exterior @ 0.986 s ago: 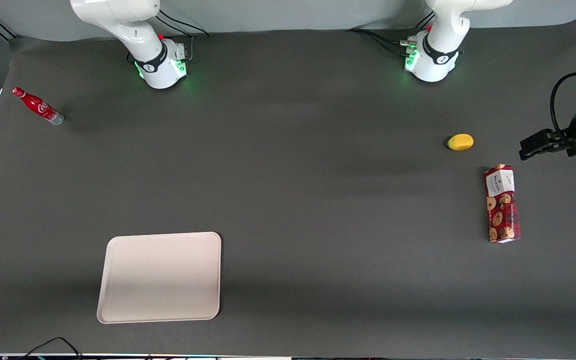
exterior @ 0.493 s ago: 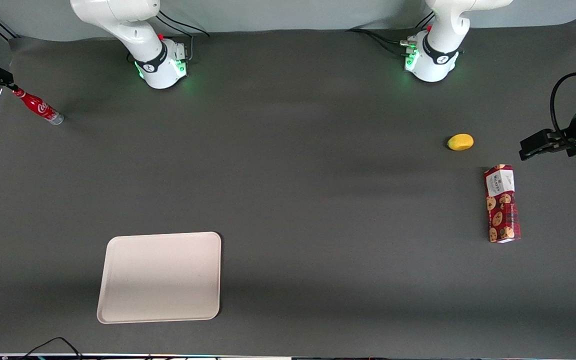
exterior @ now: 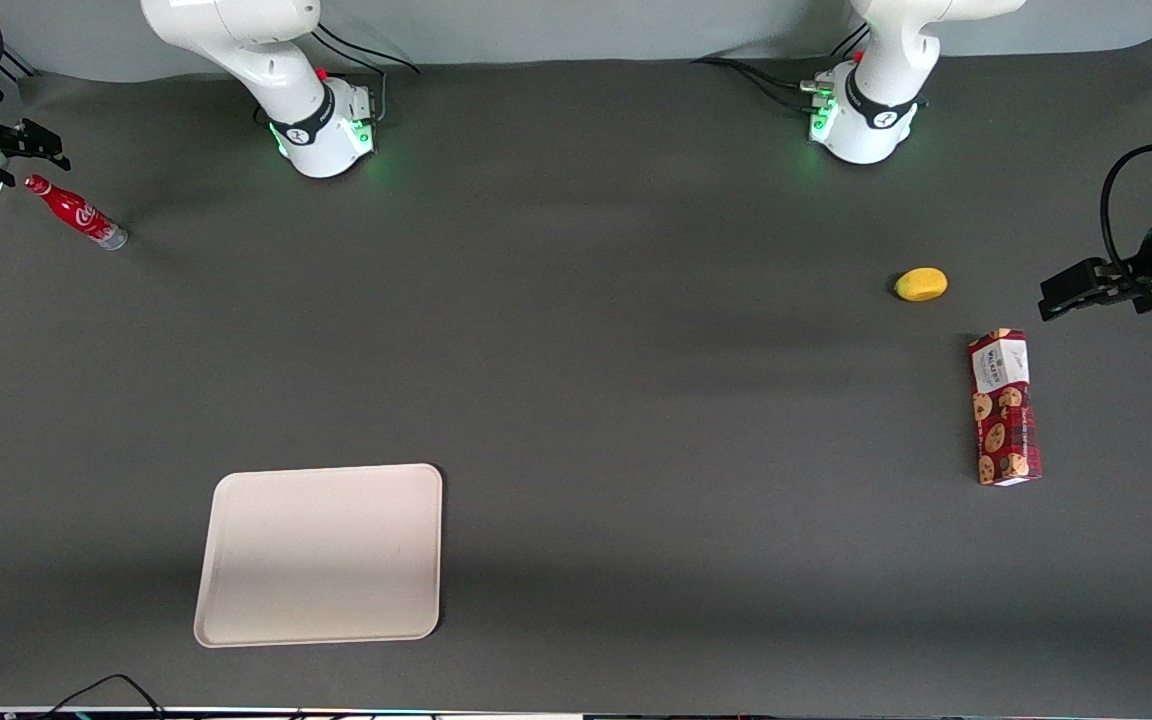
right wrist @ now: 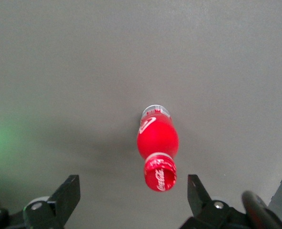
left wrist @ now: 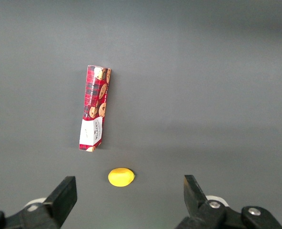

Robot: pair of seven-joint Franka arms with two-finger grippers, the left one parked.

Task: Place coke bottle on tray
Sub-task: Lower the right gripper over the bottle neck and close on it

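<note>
Next, my gripper grabs the coke bottle by its red cap [exterior: 36, 182] to place the bottle on the tray [exterior: 321, 553].
The coke bottle [exterior: 76, 212], slim and red with a red cap and silvery base, stands upright on the dark mat at the working arm's end of the table. The right wrist view looks down on the coke bottle's cap [right wrist: 160, 174]. My gripper [exterior: 34, 145] hovers just above the cap, open and empty; in the wrist view the gripper [right wrist: 134, 191] has its two fingers spread wide, with the cap between them and closer to one finger. The cream-white tray [exterior: 321, 553] lies flat and empty, much nearer to the front camera than the bottle.
A yellow lemon-like fruit [exterior: 921, 284] and a red cookie box [exterior: 1004, 407] lie toward the parked arm's end of the table; both also show in the left wrist view, the fruit [left wrist: 120, 177] and the box [left wrist: 95, 108]. The table edge runs close beside the bottle.
My gripper has come into the front view from the working arm's end of the table and moved over the bottle's cap. The bottle and tray have not moved.
</note>
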